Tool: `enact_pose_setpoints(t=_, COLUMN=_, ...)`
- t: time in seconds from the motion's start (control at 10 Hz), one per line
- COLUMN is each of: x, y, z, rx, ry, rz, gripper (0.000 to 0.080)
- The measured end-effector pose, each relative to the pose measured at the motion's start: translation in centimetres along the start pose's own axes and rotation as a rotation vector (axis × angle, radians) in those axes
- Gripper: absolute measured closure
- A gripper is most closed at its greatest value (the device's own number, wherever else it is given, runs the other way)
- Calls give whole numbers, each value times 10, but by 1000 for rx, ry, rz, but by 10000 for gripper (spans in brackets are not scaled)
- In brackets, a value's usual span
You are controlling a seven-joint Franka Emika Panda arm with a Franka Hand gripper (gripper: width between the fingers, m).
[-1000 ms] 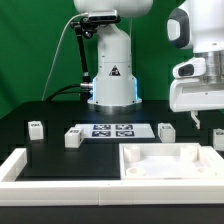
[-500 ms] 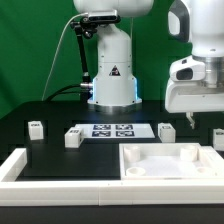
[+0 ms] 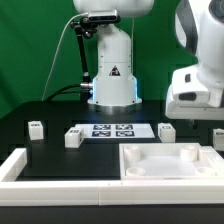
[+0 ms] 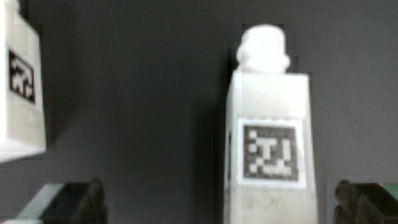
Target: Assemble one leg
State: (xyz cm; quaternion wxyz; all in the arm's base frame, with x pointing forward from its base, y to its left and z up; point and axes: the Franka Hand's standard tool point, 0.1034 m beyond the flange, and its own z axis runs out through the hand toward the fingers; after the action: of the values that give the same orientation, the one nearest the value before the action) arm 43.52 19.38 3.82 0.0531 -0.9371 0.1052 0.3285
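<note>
I need to take hold of the leg by its tagged section (image 4: 272, 153) with my gripper next, so the leg's rounded peg stays free to enter the white tray-like part.
In the wrist view a leg (image 4: 270, 120), a white post with a square marker tag and a rounded peg at one end, lies on the black table between my open gripper (image 4: 217, 205). Its dark fingertips (image 4: 71, 205) stand clear of it on both sides, and it lies nearer one of them. A second leg (image 4: 18, 80) lies beside it, cut off by the frame edge. In the exterior view the arm's white hand (image 3: 197, 92) hangs above the table on the right, over two legs (image 3: 166, 131) (image 3: 219, 138). The fingers are not clear there.
Two more legs (image 3: 36, 128) (image 3: 72, 138) lie on the exterior view's left. The marker board (image 3: 112, 130) lies before the robot base. The large white tray-like part (image 3: 150, 172) lies at the front, with a white rim (image 3: 14, 166) at the front left.
The arm's hand has come down a little and turned. The legs and the tray-like part have not moved.
</note>
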Motion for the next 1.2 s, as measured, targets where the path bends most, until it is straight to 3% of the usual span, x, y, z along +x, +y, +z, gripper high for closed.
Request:
enact_pose_setpoints(t=0.2, x=-3, y=-5, z=11, rx=15, ry=-153, rz=20, gripper=150)
enact_pose_setpoints(t=0.4, x=4, y=-9, z=22, rx=36, ry=-185, rz=37, gripper=150)
enact_pose_setpoints(t=1.0, x=1, y=-17, z=35, rx=17, ry=-183, rz=46, gripper=150)
enact_pose_setpoints(t=1.1, x=1, y=-17, z=35, rx=17, ry=-183, rz=46, gripper=276)
enact_pose_setpoints(t=1.2, x=1, y=-17, z=35, rx=17, ry=-184, rz=46, gripper=276)
